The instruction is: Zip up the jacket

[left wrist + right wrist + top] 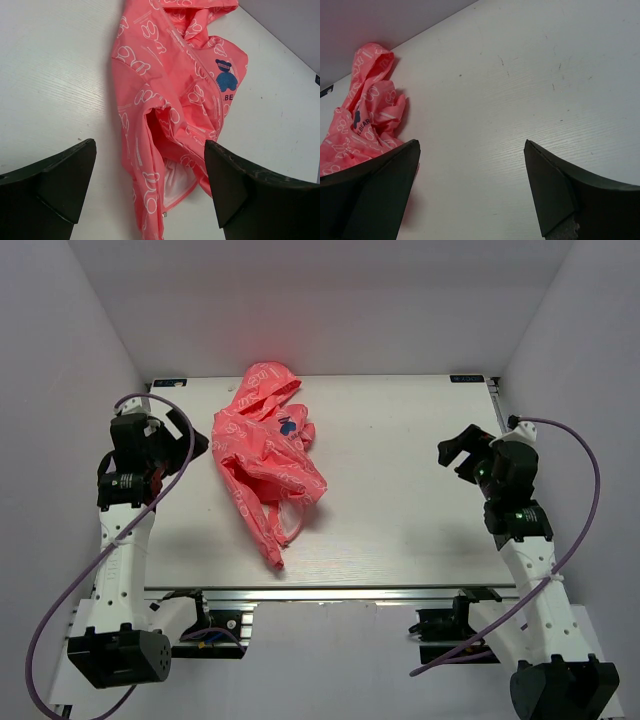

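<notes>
I need to grab the jacket's outer side fold [218, 443], opposite the bear emblem [288, 426], with my left gripper next, so that the jacket spreads flat for zipping.
The coral-pink jacket [265, 455] with white print lies crumpled on the left half of the table, hood toward the back, a dark blue bear emblem [288, 426] showing. In the left wrist view the jacket [170, 95] lies ahead, its front open with pale lining and a small metal zipper piece [164, 214] near the hem. My left gripper [190, 435] is open and empty, just left of the jacket. My right gripper [455, 452] is open and empty over bare table at the right; the jacket [362, 115] shows far left in its view.
The white table [400, 500] is boxed in by white walls at the back and both sides. Purple cables loop from both arms. The table's metal front rail [330, 595] runs along the near edge.
</notes>
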Controlling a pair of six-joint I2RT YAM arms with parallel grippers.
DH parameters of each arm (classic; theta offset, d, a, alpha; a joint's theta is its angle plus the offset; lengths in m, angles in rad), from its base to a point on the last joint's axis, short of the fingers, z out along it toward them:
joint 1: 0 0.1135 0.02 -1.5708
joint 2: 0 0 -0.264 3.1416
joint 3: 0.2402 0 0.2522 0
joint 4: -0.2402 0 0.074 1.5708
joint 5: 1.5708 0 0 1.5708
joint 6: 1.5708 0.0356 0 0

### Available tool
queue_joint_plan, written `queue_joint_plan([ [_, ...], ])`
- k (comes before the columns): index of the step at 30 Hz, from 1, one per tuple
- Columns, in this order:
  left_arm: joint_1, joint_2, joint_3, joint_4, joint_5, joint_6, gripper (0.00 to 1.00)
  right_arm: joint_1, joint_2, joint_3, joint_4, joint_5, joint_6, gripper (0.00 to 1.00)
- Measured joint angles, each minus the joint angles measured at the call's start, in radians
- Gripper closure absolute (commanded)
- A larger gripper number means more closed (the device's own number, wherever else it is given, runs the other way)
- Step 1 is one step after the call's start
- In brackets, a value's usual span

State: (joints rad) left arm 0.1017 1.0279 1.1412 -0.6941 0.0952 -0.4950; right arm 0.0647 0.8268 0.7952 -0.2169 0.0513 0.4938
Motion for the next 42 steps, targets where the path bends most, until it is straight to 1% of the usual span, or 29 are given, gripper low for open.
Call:
queue_joint_plan([
  [5,0.000,0.018,0.000,-0.005,-0.001,-0.011,0.02,0.000,-0.027,0.000,0.003,-0.024,-0.013,0.11],
  [10,0.000,0.071,0.000,0.004,-0.001,-0.033,0.02,0.000,-0.011,0.000,0.008,-0.064,-0.037,0.11],
  [14,0.000,0.147,-0.030,0.072,0.021,-0.082,0.02,0.000,0.065,0.021,0.000,-0.122,-0.076,0.11],
  [17,0.001,0.248,-0.060,0.160,0.085,-0.114,0.02,0.013,0.156,0.073,-0.010,-0.171,-0.114,0.11],
  [19,0.000,0.325,-0.094,0.252,0.143,-0.141,0.02,0.050,0.215,0.112,-0.015,-0.168,-0.143,0.11],
  [22,0.000,0.435,-0.154,0.384,0.222,-0.189,0.02,0.162,0.310,0.172,-0.016,-0.126,-0.186,0.11],
  [26,-0.008,0.572,-0.158,0.481,0.282,-0.227,0.02,0.314,0.496,0.296,-0.014,-0.066,-0.226,0.11],
  [27,-0.011,0.600,-0.151,0.491,0.286,-0.228,0.04,0.340,0.551,0.340,-0.010,-0.062,-0.231,0.11],
  [28,-0.015,0.625,-0.140,0.497,0.291,-0.229,0.10,0.361,0.615,0.390,0.001,-0.059,-0.234,0.11],
  [29,-0.019,0.651,-0.130,0.505,0.298,-0.230,0.28,0.379,0.682,0.441,0.014,-0.054,-0.234,0.11],
  [30,-0.023,0.671,-0.124,0.516,0.306,-0.237,0.42,0.392,0.735,0.486,0.027,-0.047,-0.234,0.11],
  [31,-0.025,0.688,-0.118,0.523,0.315,-0.236,0.53,0.412,0.804,0.551,0.023,-0.040,-0.231,0.11],
  [32,-0.027,0.704,-0.111,0.529,0.322,-0.233,0.68,0.425,0.876,0.621,0.029,-0.032,-0.224,0.11],
  [33,-0.027,0.718,-0.107,0.533,0.326,-0.236,0.75,0.439,0.945,0.690,0.042,-0.024,-0.214,0.11],
  [35,-0.028,0.736,-0.094,0.523,0.322,-0.225,0.85,0.462,1.079,0.841,0.034,-0.009,-0.194,0.11],
  [36,-0.029,0.743,-0.086,0.513,0.313,-0.219,0.94,0.471,1.150,0.925,0.037,0.000,-0.178,0.11],
  [37,-0.030,0.748,-0.077,0.500,0.305,-0.214,0.98,0.478,1.212,1.000,0.037,0.006,-0.160,0.11],
  [42,-0.032,0.751,-0.041,0.446,0.269,-0.180,1.00,0.500,1.500,1.320,0.063,-0.013,-0.064,0.11],
])
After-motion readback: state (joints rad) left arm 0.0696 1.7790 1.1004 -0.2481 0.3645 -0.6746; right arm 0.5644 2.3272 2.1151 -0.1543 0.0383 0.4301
